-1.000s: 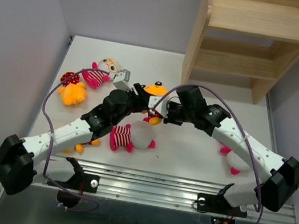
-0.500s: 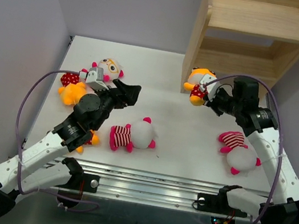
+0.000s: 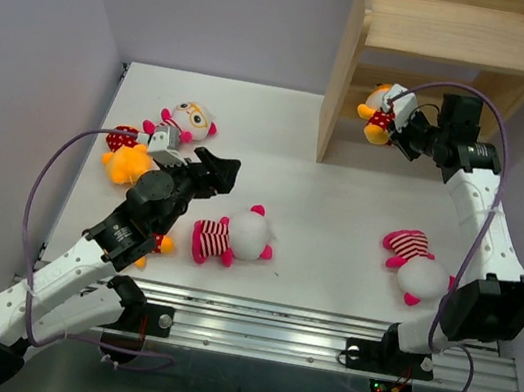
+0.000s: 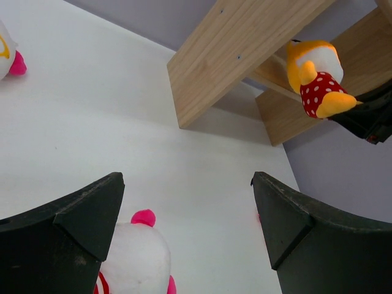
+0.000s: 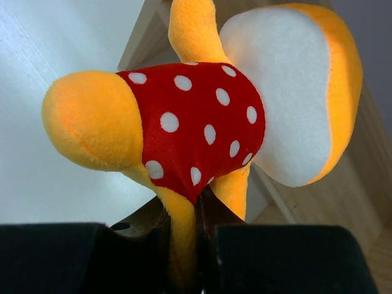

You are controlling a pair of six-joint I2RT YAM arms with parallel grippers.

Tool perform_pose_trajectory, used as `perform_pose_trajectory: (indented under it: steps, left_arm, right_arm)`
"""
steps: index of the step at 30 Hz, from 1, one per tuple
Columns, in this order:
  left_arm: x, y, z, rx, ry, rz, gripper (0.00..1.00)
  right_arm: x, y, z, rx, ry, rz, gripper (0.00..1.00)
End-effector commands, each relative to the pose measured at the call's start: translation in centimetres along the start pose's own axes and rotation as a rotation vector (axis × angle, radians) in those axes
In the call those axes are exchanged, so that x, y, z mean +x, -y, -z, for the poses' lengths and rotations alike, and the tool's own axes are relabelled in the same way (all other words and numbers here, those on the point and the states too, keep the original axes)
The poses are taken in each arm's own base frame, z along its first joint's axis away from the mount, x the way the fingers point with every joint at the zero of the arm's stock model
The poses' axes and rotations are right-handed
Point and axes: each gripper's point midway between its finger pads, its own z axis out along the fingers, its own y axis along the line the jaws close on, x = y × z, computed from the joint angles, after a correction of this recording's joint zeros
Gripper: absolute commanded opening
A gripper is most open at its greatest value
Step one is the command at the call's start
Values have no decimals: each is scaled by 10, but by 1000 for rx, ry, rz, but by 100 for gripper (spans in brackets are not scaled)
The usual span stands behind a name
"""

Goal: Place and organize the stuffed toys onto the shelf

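I need to keep holding the toy with my right gripper and move it about 7 cm outward and about 2 cm to the left first: its red dotted body hangs short of the front edge of the shelf's lower level. The toy would land short if I opened now.
My right gripper [image 3: 403, 128] is shut on a yellow-orange toy in a red dotted outfit [image 3: 379, 111], holding it in the air at the front of the wooden shelf's [image 3: 441, 45] lower tier; this toy fills the right wrist view [image 5: 202, 116] and shows in the left wrist view [image 4: 315, 76]. My left gripper [image 3: 221, 171] is open and empty above the table, just above a white-headed striped toy [image 3: 232, 237], whose head shows in the left wrist view [image 4: 131, 260]. Other toys lie on the table: a striped one [image 3: 185, 123] and a yellow one [image 3: 127, 154] at the left, a striped one [image 3: 417, 265] at the right.
Another yellow toy [image 3: 154, 246] lies mostly hidden under my left arm. The shelf stands at the table's back right corner; its side panel [image 4: 239, 55] rises in the left wrist view. Grey walls border the table [image 3: 341, 210] on the left and right.
My right arm has carried the yellow toy from mid-table back and right up to the shelf's lower tier. My left arm has drawn back to the left.
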Motion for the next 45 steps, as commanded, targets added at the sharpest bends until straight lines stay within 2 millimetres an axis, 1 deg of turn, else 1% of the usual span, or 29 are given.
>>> perform_pose_trajectory:
  steps: [1,2,3,4,6,7,8,11,13,16,18,19,20,21,24,26,27,28,31,32,34,35,36,37,38,40,41,44,45]
  left_arm:
    - [-11,-1,6,7,41,-18,97]
    - [-10,-2,6,4,36,-19,97]
    - [-11,-2,8,5,39,-16,97]
    - [-10,-3,8,0,36,-13,97]
    - [-9,-4,10,-1,33,-6,97]
    - [-10,-4,11,0,38,-1,97]
    - [-9,-6,12,-3,37,4,97]
    - [-9,-8,14,-5,41,14,97]
    - [-9,-8,15,-7,40,19,97]
    - [-9,-9,15,-7,43,26,97]
    - [-9,-8,15,-4,44,29,97]
    - [-8,-8,14,-6,40,27,97]
    - [-8,-7,14,-3,38,27,97]
    - [-7,-7,13,-4,32,24,97]
    - [-6,-6,12,-2,27,23,97]
    - [-5,-6,12,-1,24,25,97]
    - [-5,-5,12,1,24,26,97]
    - [-4,-6,11,3,23,27,97]
    - [-5,-5,12,5,21,29,97]
    - [-4,-5,12,3,19,27,97]
    - [-2,-7,12,0,16,27,97]
    - [-3,-7,12,1,17,29,97]
    - [-3,-7,12,0,18,29,97]
    - [-3,-6,12,1,17,28,97]
    - [-3,-6,12,0,18,28,97]
    - [-3,-7,11,-1,17,23,97]
    - [-3,-6,11,-1,17,21,97]
    - [-4,-6,10,-5,16,16,97]
    - [-4,-6,10,-8,15,11,97]
  right_arm:
    - [-38,44,-11,69,105,147,2]
    - [-43,49,-16,75,121,156,3]
    - [-38,51,-31,56,117,163,3]
    - [-47,57,-32,59,147,187,4]
    - [-49,61,-42,50,161,222,6]
    - [-45,60,-53,31,161,228,7]
    - [-49,64,-55,36,179,245,8]
    - [-53,70,-68,29,203,273,9]
    - [-52,69,-76,12,217,271,10]
    - [-55,70,-81,6,239,281,12]
    - [-57,69,-88,11,248,284,14]
    - [-56,72,-90,24,244,267,15]
    - [-60,73,-93,37,244,265,15]
    - [-60,74,-95,36,248,245,17]
    - [-66,70,-102,32,255,244,22]
    - [-63,73,-106,49,248,239,27]
    - [-66,69,-109,42,251,240,29]
    - [-63,69,-113,39,245,231,30]
    - [-62,72,-115,48,238,216,39]
    - [-62,74,-115,54,233,215,47]
    - [-61,75,-114,62,229,209,55]
    - [-61,77,-112,71,223,209,62]
    - [-61,77,-111,74,221,206,65]
    - [-62,77,-109,77,220,204,67]
    - [-63,77,-105,84,218,203,73]
    - [-65,77,-100,90,221,199,75]
    - [-66,77,-97,93,222,198,80]
    - [-71,74,-86,98,233,199,87]
    - [-72,74,-83,99,236,201,93]
